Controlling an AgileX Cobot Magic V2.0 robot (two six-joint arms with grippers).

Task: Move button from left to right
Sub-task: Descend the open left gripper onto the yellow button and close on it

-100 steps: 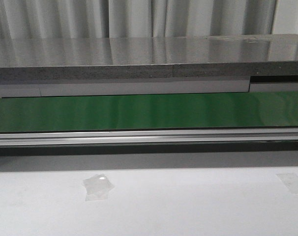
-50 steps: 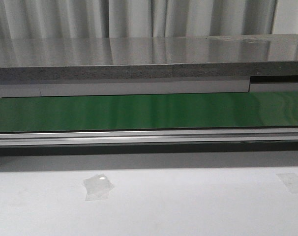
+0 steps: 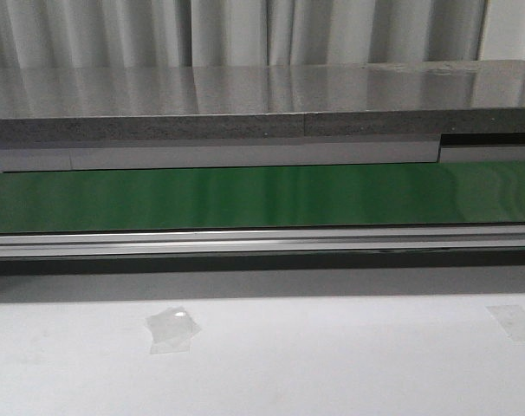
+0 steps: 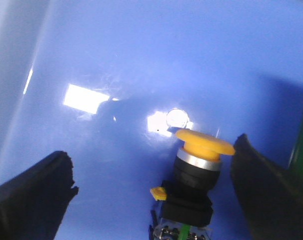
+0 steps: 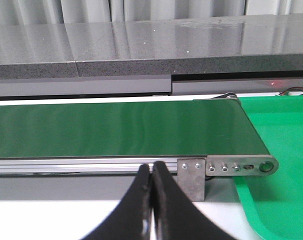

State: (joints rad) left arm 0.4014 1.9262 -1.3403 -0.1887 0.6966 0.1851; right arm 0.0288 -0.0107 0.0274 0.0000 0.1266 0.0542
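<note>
The button's black body [image 4: 195,172] is still below my hovering fingers and closing now would miss it, so my left gripper should move lower before it closes.
The button [image 4: 196,172] has a yellow-orange mushroom cap and a black body. It lies on the floor of a blue bin [image 4: 141,65] in the left wrist view. My left gripper [image 4: 154,185] is open, with the button between its black fingers, nearer the one at the picture's right [image 4: 264,185]; they do not touch it. My right gripper [image 5: 151,170] is shut and empty, its tips in front of the green conveyor belt [image 5: 116,127]. Neither gripper nor the button shows in the front view.
The green belt [image 3: 262,198] runs across the front view behind a metal rail, under a grey stone ledge [image 3: 245,100]. A green tray [image 5: 276,145] lies past the belt's end in the right wrist view. Tape patches [image 3: 171,329] lie on the white table.
</note>
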